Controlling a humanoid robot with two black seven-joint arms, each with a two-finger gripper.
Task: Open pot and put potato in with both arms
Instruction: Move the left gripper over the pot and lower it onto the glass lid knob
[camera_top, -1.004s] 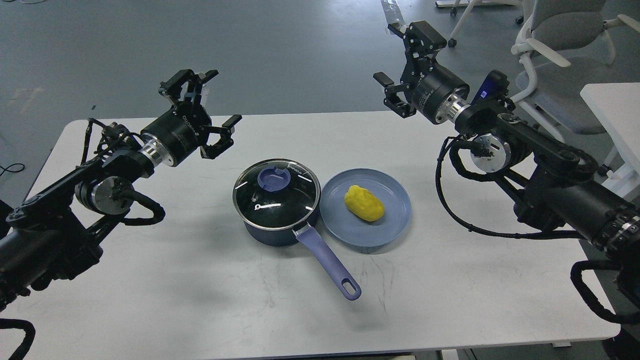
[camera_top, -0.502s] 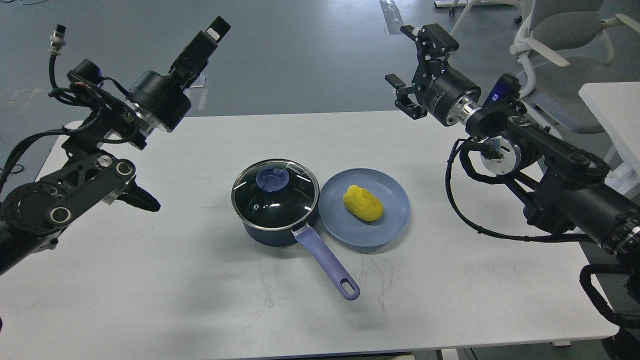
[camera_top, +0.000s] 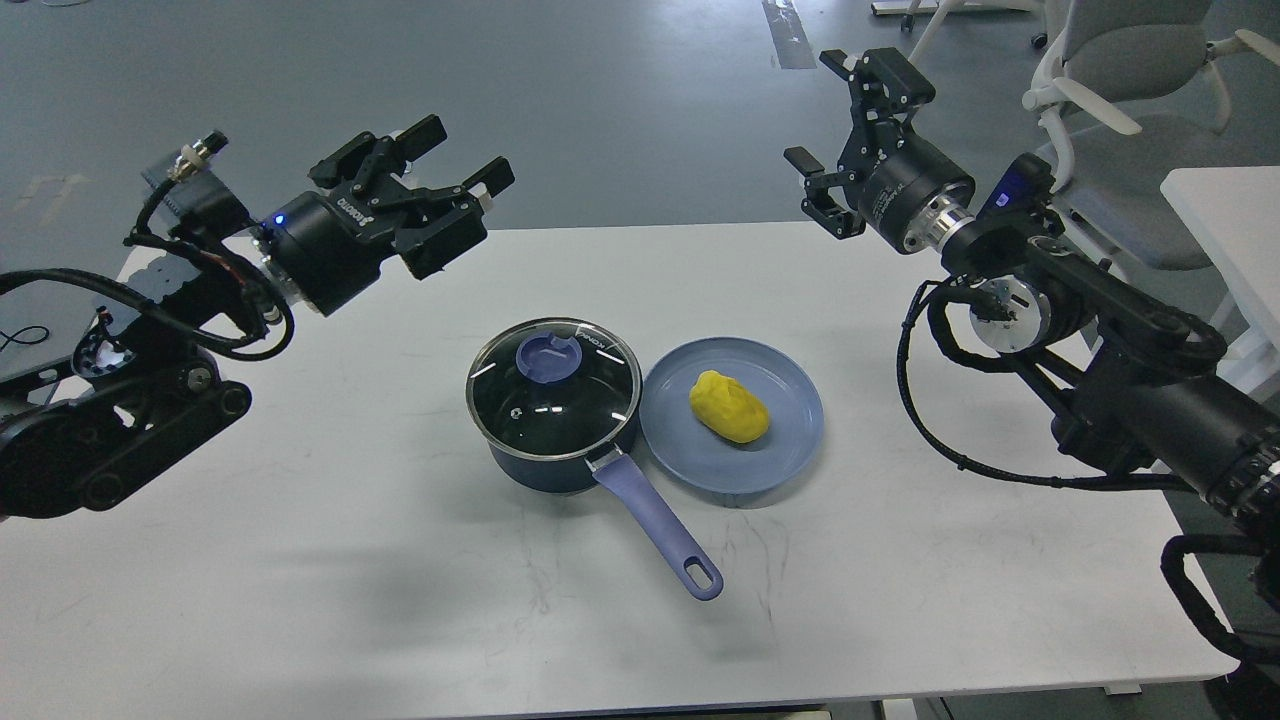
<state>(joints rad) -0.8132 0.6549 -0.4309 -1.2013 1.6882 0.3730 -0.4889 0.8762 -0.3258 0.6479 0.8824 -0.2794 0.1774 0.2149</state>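
My left gripper needs to open the pot for the potato (camera_top: 729, 406), so next it should take hold of the glass lid by its blue knob (camera_top: 548, 357).
A dark blue pot (camera_top: 552, 455) stands at the table's middle with its glass lid (camera_top: 553, 389) on; the lid has a blue knob (camera_top: 548, 357). The pot's blue handle (camera_top: 660, 525) points toward the front right. A yellow potato (camera_top: 729, 406) lies on a blue plate (camera_top: 790, 440) just right of the pot. My left gripper (camera_top: 462, 158) is open and empty, held high, up and to the left of the pot. My right gripper (camera_top: 832, 112) is open and empty, held high over the table's far edge, behind and right of the plate.
The white table (camera_top: 400, 580) ends at the far edge behind the pot and at the right past my right arm. White office chairs (camera_top: 1110, 60) and another white table (camera_top: 1225, 215) stand to the right rear.
My left arm has swung and turned; its gripper now points right toward the pot with both fingers showing, higher than half a second ago. My right gripper drifted slightly right.
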